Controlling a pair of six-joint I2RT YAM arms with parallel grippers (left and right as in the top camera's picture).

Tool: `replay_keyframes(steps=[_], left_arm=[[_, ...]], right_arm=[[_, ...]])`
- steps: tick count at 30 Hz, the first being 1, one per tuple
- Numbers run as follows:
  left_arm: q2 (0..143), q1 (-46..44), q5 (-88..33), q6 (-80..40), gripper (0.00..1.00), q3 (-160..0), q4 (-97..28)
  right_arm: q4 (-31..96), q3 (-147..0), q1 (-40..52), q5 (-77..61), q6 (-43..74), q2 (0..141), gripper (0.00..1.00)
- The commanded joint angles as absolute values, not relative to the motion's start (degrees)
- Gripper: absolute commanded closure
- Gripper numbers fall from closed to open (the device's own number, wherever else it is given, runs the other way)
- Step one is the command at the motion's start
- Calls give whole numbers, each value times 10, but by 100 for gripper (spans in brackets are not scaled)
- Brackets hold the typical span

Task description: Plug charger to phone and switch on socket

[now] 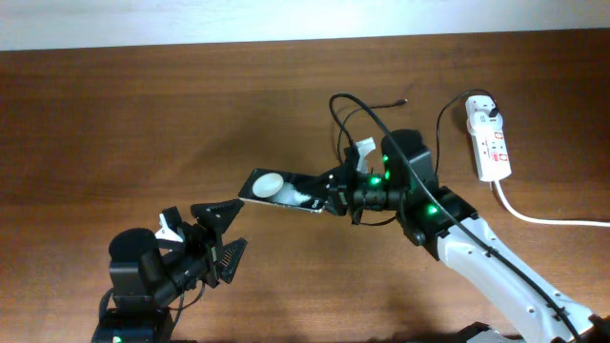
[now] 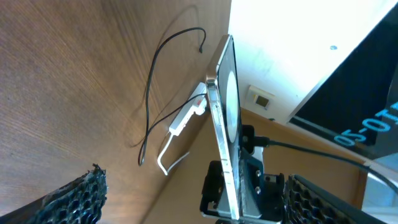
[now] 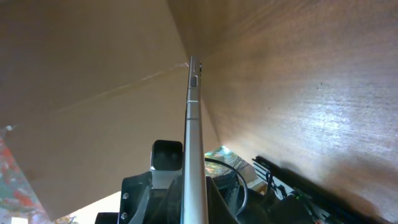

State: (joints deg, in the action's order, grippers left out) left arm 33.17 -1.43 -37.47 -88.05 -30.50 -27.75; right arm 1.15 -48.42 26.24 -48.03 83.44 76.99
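Note:
The phone's loose end [image 1: 254, 185] [image 2: 221, 68] is still beyond my left gripper's fingers and closing now would miss it, so a move toward the phone comes first, before closing.
My right gripper [image 1: 335, 198] is shut on the right end of the black phone [image 1: 278, 188] and holds it above the table, glossy face up. In the right wrist view the phone [image 3: 194, 124] is edge-on between the fingers [image 3: 195, 186]. My left gripper [image 1: 227, 233] is open just left of the phone's free end. In the left wrist view its fingers [image 2: 196, 196] flank the edge-on phone [image 2: 225, 118]. The thin black charger [image 1: 355, 107] loops behind the right arm, its tip [image 1: 403, 100] free on the table. The white socket [image 1: 491, 143] lies at the far right.
The socket's thick white cord [image 1: 543, 217] runs off to the right edge. The charger cable [image 2: 152, 93] and socket [image 2: 186, 118] also show in the left wrist view, far beyond the phone. Brown wooden table [image 1: 114, 124]; a pale wall borders its far edge.

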Motion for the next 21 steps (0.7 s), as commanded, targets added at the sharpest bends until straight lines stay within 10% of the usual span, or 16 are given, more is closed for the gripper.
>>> replay_keyframes(steps=[1,21], left_arm=[[350,-13,-366,-926,6,-302,-275],[435,-15,-381,-990,49,-302,-150]], right_arm=[[-1,-490,301,-449,868,762,96],[-49,-490,406,-298,938,762,96]])
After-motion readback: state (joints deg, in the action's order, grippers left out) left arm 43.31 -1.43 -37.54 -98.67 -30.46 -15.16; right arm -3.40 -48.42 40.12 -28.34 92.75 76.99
